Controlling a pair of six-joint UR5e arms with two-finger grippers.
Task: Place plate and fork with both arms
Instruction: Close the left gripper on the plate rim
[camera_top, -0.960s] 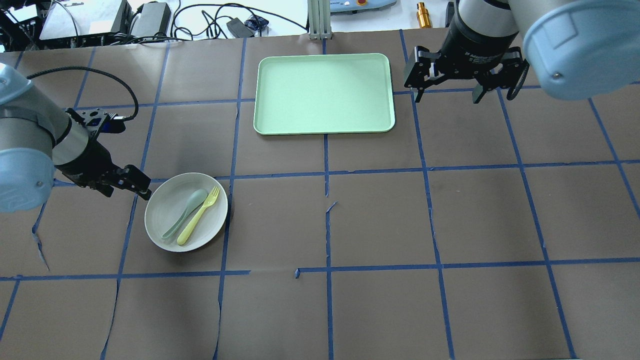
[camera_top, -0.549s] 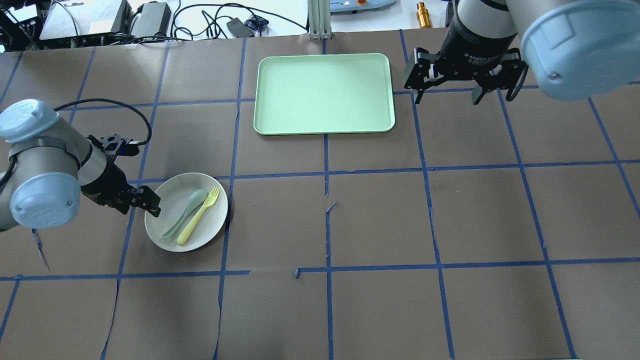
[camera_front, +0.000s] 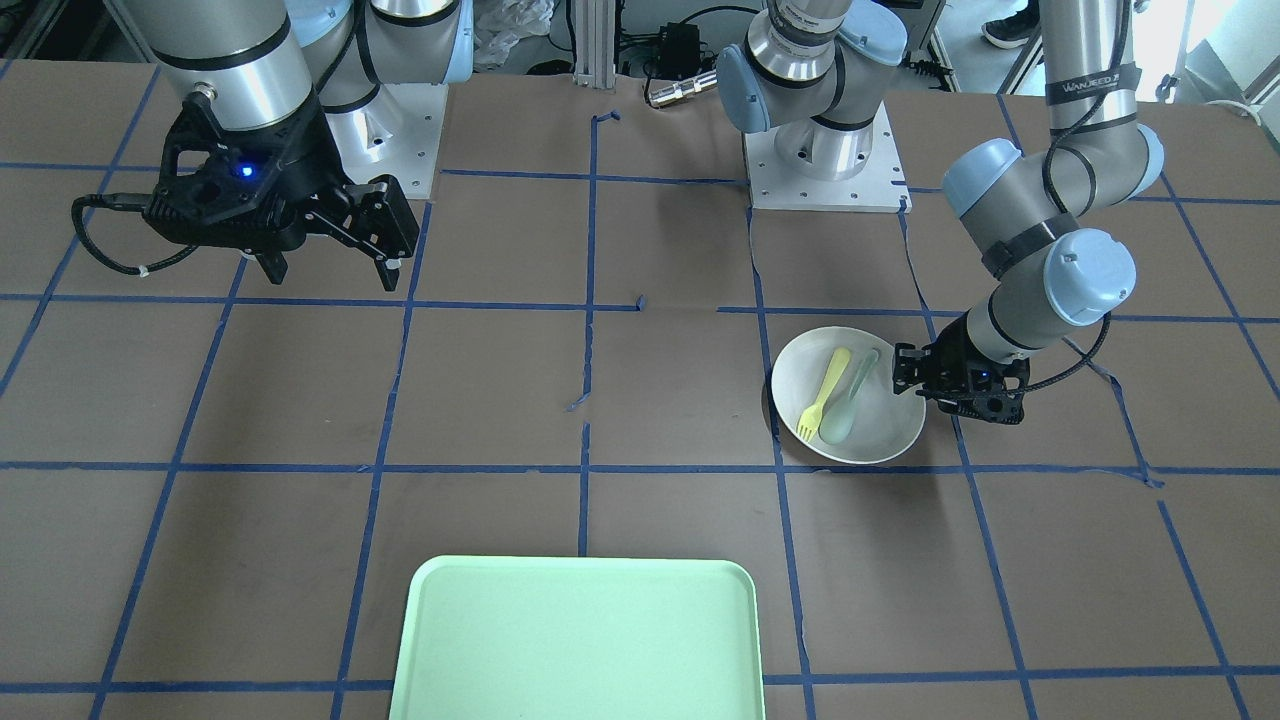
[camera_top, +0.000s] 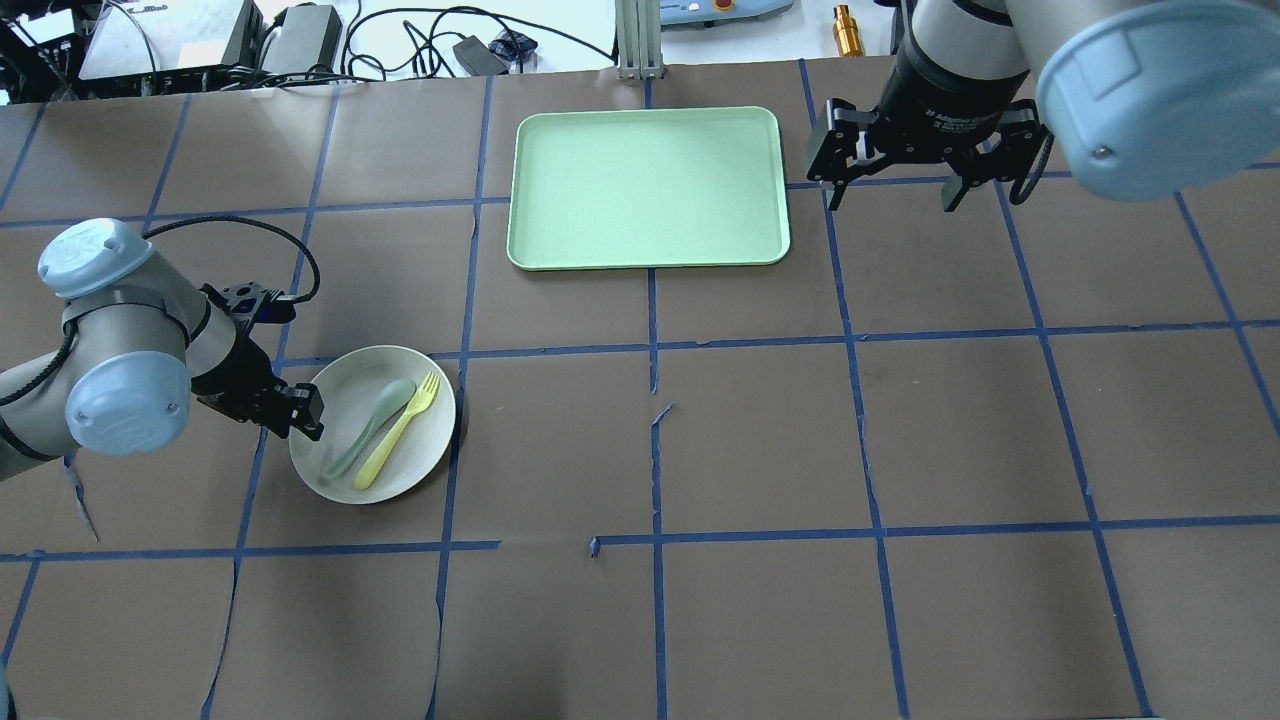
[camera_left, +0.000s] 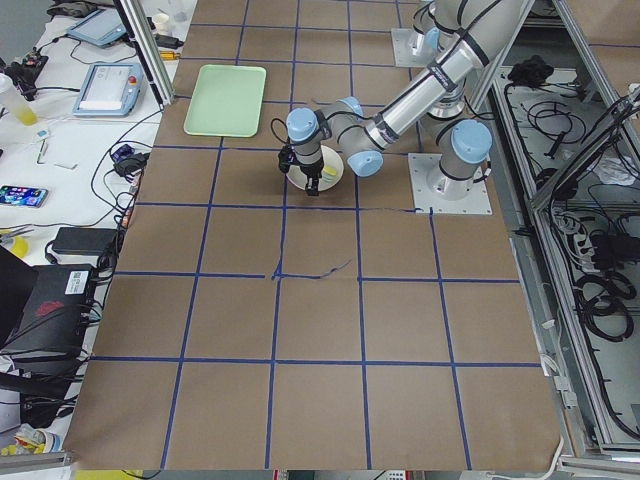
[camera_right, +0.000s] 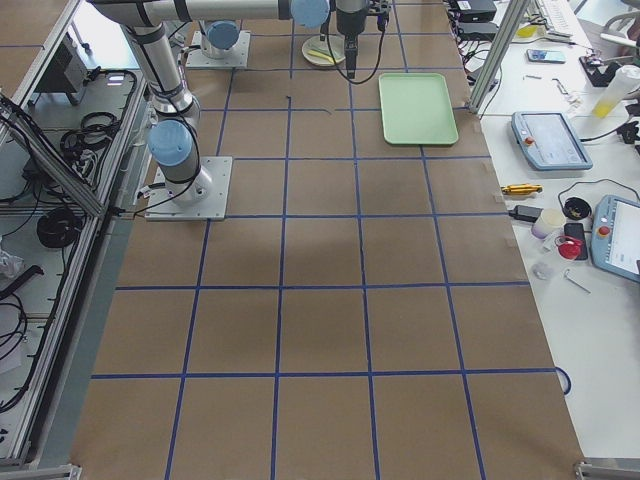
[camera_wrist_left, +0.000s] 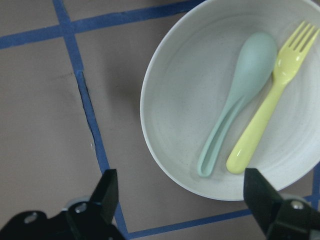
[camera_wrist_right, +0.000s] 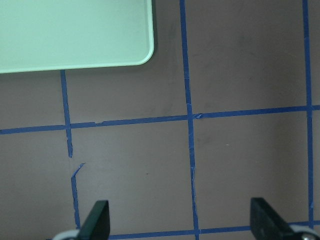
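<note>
Next, the left gripper grabs its rim to set the off-white plate with its fork in the light-green tray.
The off-white plate rests on the brown table at the left, but at the right in the front view. In it lie the pale-yellow fork and, touching its side, a grey-green spoon. My left gripper hangs open at the plate's left rim. The left wrist view shows its fingers wide apart over that rim, with the plate, the fork and the spoon ahead. Far off at the back right, my right gripper is open and holds nothing.
A light-green rectangular tray lies at the table's far middle, just left of the right gripper; its corner shows in the right wrist view. Blue tape lines grid the brown paper. Cables and equipment sit beyond the far edge.
My left arm has swung in and down, bringing its open gripper from beside the plate's upper left to its left rim. The right arm has barely moved.
</note>
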